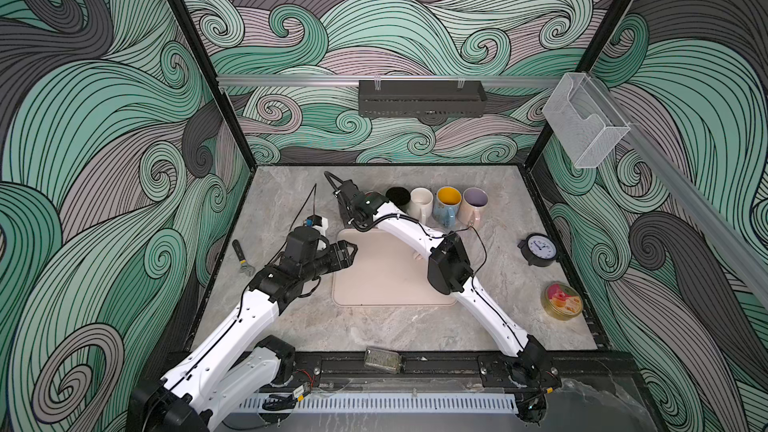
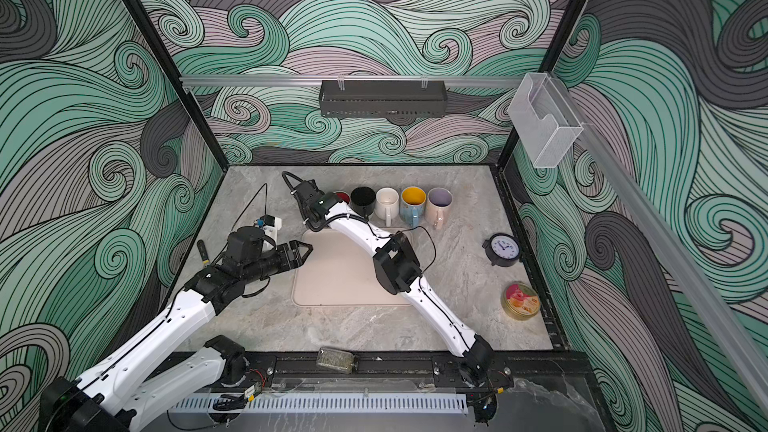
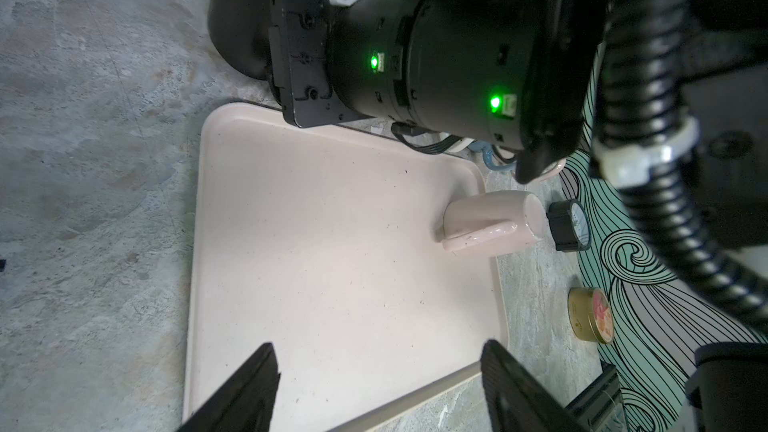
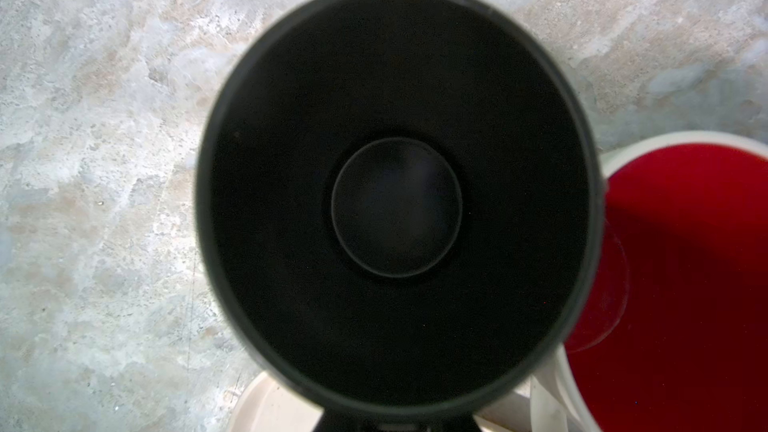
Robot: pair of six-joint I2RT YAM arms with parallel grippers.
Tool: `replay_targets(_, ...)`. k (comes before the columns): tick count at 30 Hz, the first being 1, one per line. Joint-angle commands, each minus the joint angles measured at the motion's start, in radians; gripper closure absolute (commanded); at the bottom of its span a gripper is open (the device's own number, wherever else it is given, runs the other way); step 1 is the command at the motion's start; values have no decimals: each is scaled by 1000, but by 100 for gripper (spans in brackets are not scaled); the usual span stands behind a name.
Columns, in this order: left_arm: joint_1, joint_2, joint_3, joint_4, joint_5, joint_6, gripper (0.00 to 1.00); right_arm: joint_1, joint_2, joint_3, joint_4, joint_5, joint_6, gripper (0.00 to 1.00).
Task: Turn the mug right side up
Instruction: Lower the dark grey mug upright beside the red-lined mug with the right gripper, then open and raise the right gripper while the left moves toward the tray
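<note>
The black mug [image 4: 397, 201] has its opening up over flat table and would end upright beside the red-lined mug. My right gripper will open now.
A black mug [image 4: 397, 201] stands mouth up at the left end of the mug row. My right gripper [image 4: 399, 423] is shut on its handle, on the near side. In the left wrist view its body [image 3: 237, 22] shows beside that gripper. A pale pink mug [image 3: 490, 222] sits upside down at the right edge of the beige tray [image 1: 374, 280]. In a top view only a sliver of it [image 1: 417, 256] shows under the right forearm. My left gripper [image 1: 353, 251] [image 3: 376, 351] hovers open and empty over the tray's left edge.
Upright mugs line the back: red-lined [image 4: 685, 263], black [image 1: 398, 196], white [image 1: 421, 201], blue with yellow inside [image 1: 448, 203], pink [image 1: 473, 205]. A clock [image 1: 539, 249] and a candle tin [image 1: 563, 300] lie on the right, a wrench [image 1: 243, 259] on the left, a small bottle [image 1: 382, 359] in front.
</note>
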Motion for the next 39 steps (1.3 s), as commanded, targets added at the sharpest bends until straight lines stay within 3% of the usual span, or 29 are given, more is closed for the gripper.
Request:
replay_targets(1, -7, 8, 3, 18, 8, 7, 22, -4, -65, -14, 22, 39, 25, 81)
replay_targets(20, -11, 20, -7, 34, 1, 42, 21, -1, -316, -282, 98, -48, 13, 59)
replay_targets(27, -18, 59, 5, 41, -4, 63, 21, -5, -518, -509, 223, -94, -18, 60)
replay_targets(31, -24, 76, 10, 55, -10, 70, 22, -5, -669, -723, 377, -140, -31, 60)
replay_targets(36, -38, 104, 30, 51, -21, 92, 21, -7, -851, -1027, 594, -108, -21, 60)
replay_targets(39, -52, 123, 56, 26, -39, 119, 22, -11, -947, -1170, 632, -65, -28, 61)
